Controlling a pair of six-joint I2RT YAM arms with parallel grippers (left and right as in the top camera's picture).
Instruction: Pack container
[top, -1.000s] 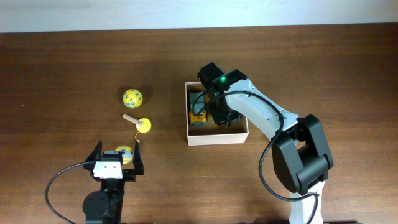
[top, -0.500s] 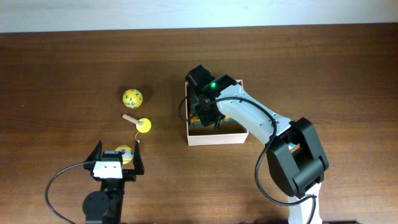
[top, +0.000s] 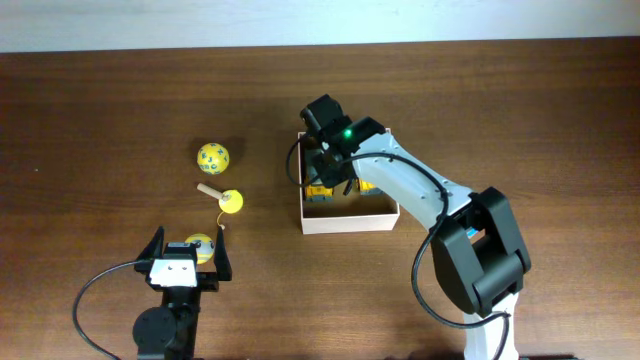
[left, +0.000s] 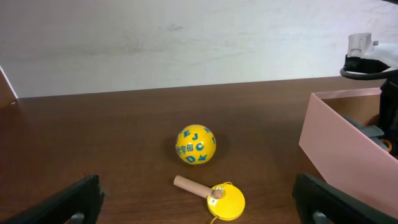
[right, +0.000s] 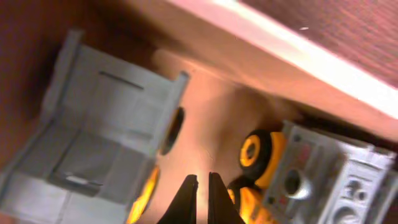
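Note:
Both toys would stay inside if I lifted my right gripper now: its shut fingers point at the box's empty bottom between them.
The container, a shallow white-walled box with a tan floor, sits at the table's middle. Two yellow and grey toy trucks lie inside it. My right gripper is shut on nothing and points down into the box, between the two toys. My left gripper stands open high over the table near the front left. A yellow lettered ball and a yellow disc toy with a wooden handle lie ahead of it.
A second yellow ball lies under the left gripper's head in the overhead view. The lettered ball and the disc toy lie left of the container. The box's pink-lit wall rises at the left wrist view's right.
My right arm has swung left and toward the back, from over the container's right part to its middle, with the jaws staying shut. The left arm and the toys have not moved.

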